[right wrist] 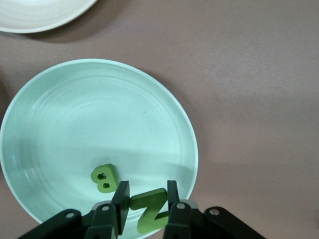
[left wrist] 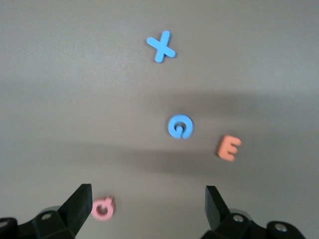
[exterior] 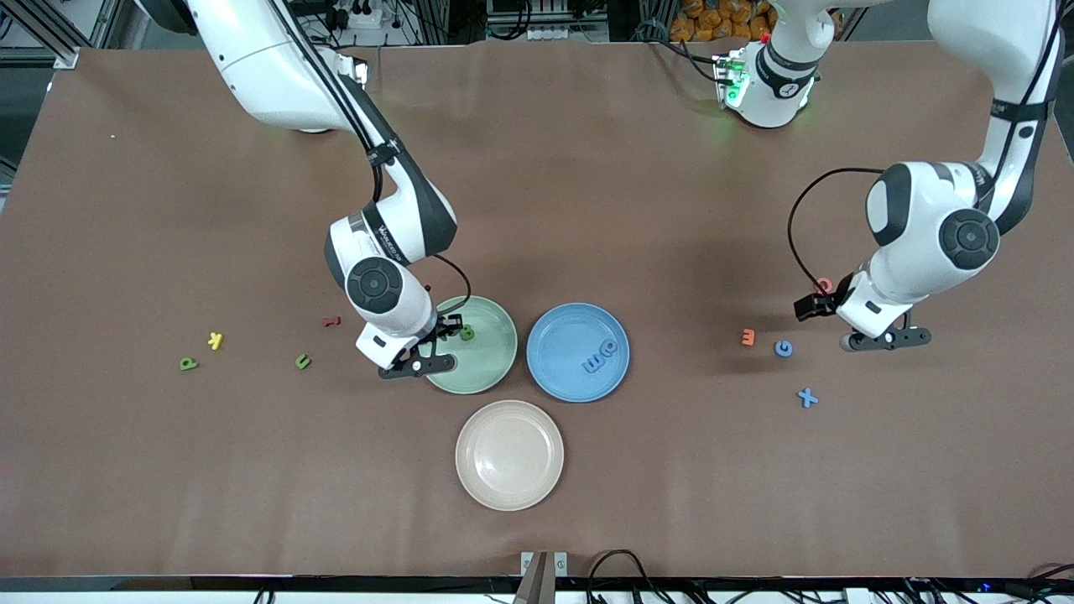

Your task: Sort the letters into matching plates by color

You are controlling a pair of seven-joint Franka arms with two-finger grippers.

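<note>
The green letter Z is low over the mint green plate inside the plate's rim in the wrist view, so my right gripper opens next.
My right gripper [exterior: 417,361] [right wrist: 147,191] is shut on a green letter Z [right wrist: 152,209], just above the rim of the mint green plate [exterior: 491,356] [right wrist: 75,124] toward the right arm's end. A green B [exterior: 466,333] [right wrist: 103,178] lies in that plate. The blue plate [exterior: 570,331] holds two blue letters [exterior: 606,358]. My left gripper [exterior: 885,338] [left wrist: 148,194] hangs open over the table, with a pink letter [left wrist: 102,208] [exterior: 824,286] beside one finger. A blue G [exterior: 783,348] [left wrist: 180,126] and a blue X [exterior: 807,398] [left wrist: 161,46] lie close by.
The cream plate [exterior: 509,455] [right wrist: 40,12] sits nearest the front camera. An orange E [exterior: 748,337] [left wrist: 229,148] lies beside the G. Toward the right arm's end lie two green letters [exterior: 189,363] [exterior: 303,361], a yellow one [exterior: 216,340] and a red one [exterior: 332,321].
</note>
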